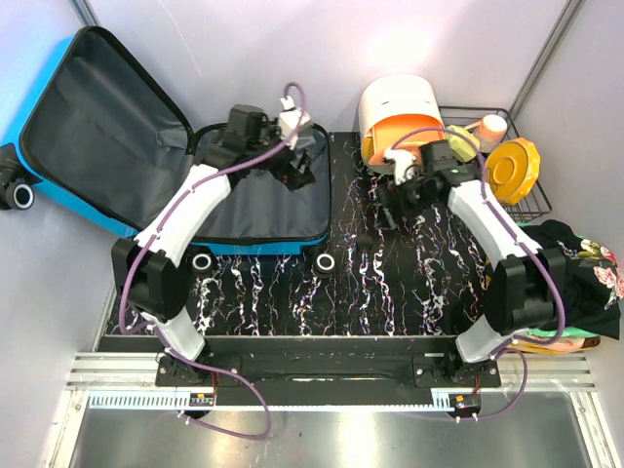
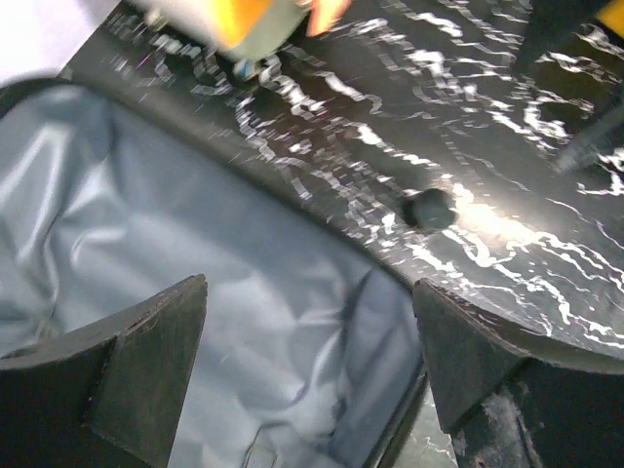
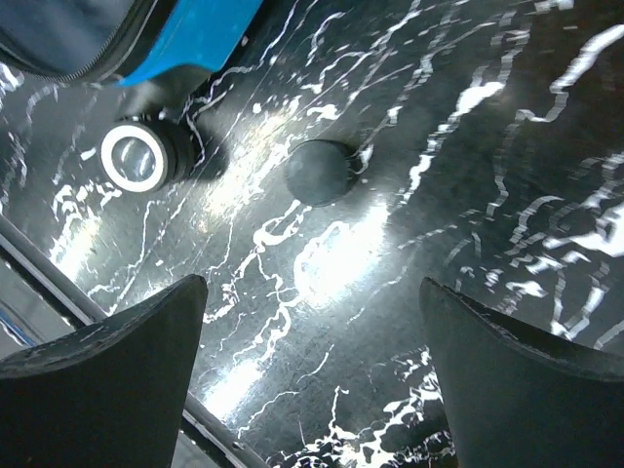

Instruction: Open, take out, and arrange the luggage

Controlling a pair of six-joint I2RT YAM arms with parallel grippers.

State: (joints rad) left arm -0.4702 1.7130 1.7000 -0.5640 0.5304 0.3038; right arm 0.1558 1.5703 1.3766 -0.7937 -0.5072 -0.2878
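My right gripper needs to hold the small dark round object [image 1: 365, 242] [image 3: 319, 173] by opposite sides of its top. The object's base then stays free to go into the white-and-orange box.
The blue suitcase [image 1: 58, 117] lies open at the back left, its lid leaning back and its dark grey lining [image 1: 244, 210] showing. My left gripper [image 1: 292, 174] hovers open over the right part of the lower half, with nothing between its fingers; the grey lining [image 2: 195, 253] fills the lower left of the left wrist view, with the marbled table beyond it. My right gripper [image 1: 395, 195] hangs open and empty over the black marbled table [image 1: 390, 283], right of the suitcase. The right wrist view shows a suitcase corner [image 3: 195, 34], a wheel [image 3: 135, 156] and a small dark round object [image 3: 319, 172] on the table.
A white-and-orange round box [image 1: 400, 117] stands at the back centre. A wire basket [image 1: 531, 195] at the back right holds a yellow basin [image 1: 514, 168]. Dark floral cloth [image 1: 585, 263] lies at the right edge. Two suitcase wheels [image 1: 325, 262] face the front.
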